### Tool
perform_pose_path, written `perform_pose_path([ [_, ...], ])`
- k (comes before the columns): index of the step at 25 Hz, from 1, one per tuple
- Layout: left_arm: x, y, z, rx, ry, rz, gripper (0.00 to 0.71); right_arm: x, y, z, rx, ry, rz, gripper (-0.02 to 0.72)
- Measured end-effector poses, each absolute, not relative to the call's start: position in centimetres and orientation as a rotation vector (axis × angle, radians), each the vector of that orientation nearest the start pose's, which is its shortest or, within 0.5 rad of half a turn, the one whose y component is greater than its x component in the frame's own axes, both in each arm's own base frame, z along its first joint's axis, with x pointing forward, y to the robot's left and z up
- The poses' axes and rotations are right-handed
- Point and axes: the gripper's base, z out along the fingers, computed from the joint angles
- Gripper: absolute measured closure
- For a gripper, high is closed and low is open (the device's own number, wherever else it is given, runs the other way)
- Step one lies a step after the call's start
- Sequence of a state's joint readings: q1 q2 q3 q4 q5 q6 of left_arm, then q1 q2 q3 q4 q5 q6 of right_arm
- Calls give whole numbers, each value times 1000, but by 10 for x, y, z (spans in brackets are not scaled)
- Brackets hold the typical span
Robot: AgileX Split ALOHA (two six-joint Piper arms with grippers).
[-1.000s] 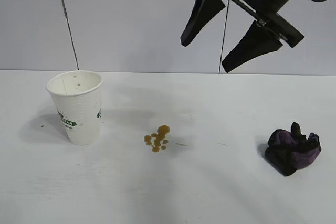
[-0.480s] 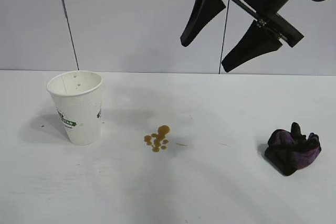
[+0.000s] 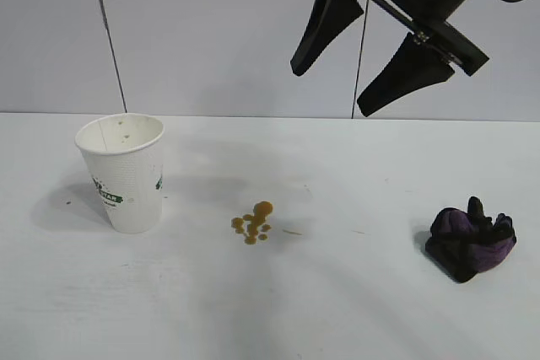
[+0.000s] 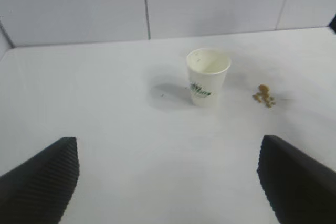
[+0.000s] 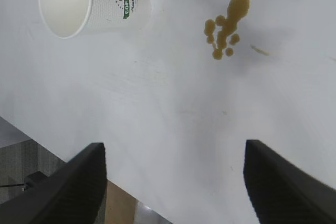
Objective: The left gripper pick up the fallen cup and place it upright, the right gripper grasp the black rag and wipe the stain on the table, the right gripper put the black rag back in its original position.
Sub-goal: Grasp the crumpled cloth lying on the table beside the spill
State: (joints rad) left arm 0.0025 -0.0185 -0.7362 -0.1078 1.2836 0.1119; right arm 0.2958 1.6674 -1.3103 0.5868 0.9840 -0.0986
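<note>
Next, my right gripper grips the bunched black rag by the raised folds at its top (image 3: 474, 218) to wipe the stain.
The cup (image 3: 125, 173) stands upright on the left of the white table (image 3: 337, 309), logo facing front. The stain (image 3: 253, 222), a cluster of amber drops, lies right of it near the middle. The black rag (image 3: 470, 242) lies bunched at the right. My right gripper (image 3: 329, 90) hangs high above the table, right of the stain, open and empty. In the right wrist view (image 5: 173, 148) it looks down on the cup (image 5: 94, 3) and stain (image 5: 227, 24). My left gripper (image 4: 167, 145) is open and empty, well back from the cup (image 4: 208, 76) and stain (image 4: 263, 95); it is out of the exterior view.
A grey panelled wall stands behind the table, with a thin dark seam between panels (image 3: 108, 31) running down it above the cup. The table's edge (image 5: 121, 192) shows in the right wrist view, with floor beyond it.
</note>
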Motion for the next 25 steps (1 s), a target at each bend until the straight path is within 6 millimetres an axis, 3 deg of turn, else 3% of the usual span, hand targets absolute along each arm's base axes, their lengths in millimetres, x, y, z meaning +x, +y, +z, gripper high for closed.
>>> perform_pose_path([
  [8, -23, -5, 277, 107, 2152, -15, 47, 318, 141, 280, -196, 2770, 806, 201],
  [16, -9, 1, 266, 56, 2125, 54, 47, 318, 139, 279, -260, 2764, 764, 201],
  [19, -9, 2, 266, 46, 2122, 60, 47, 319, 133, 276, -347, 2771, 643, 201],
  [25, -8, 2, 266, 44, 2114, 62, 47, 321, 105, 267, -359, 2858, 178, 201],
])
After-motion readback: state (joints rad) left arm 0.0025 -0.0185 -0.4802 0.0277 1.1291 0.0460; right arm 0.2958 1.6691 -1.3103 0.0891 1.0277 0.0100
